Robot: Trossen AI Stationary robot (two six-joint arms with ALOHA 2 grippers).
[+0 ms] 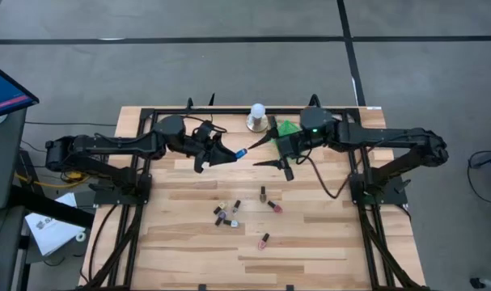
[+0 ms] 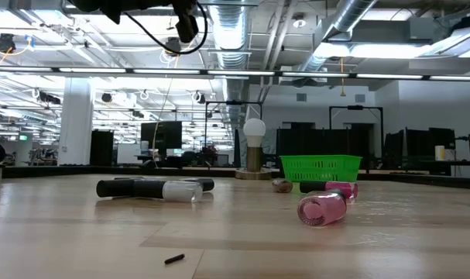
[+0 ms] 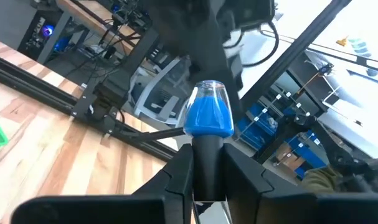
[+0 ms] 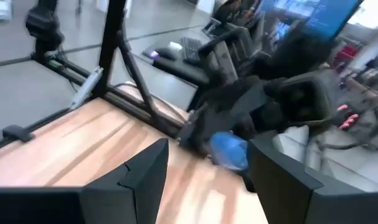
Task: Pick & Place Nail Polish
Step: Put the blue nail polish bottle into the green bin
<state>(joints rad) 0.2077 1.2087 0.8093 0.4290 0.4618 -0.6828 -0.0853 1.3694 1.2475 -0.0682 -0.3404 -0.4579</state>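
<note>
I should next grab the blue nail polish bottle with my right gripper by its blue body, to place it in the green basket.
My left gripper is shut on a blue nail polish bottle, held level above the table's far middle. My right gripper faces it, open. Its two fingers stand on either side of the line toward the bottle's blue end, just short of it and not touching. Several other nail polish bottles lie on their sides on the table's near middle. A pink one and a white one show in the low view. My left gripper pinches the bottle's dark cap between its two fingers. The fingers come level from the table's left and lie along the bottle. The blue body sticks out past the fingertips toward my right gripper, clear of the table.
A green basket stands at the far edge behind my right gripper. A white-domed object on a metal base stands beside it. The black table frame runs along both sides. Bare wood lies between the grippers and the loose bottles.
</note>
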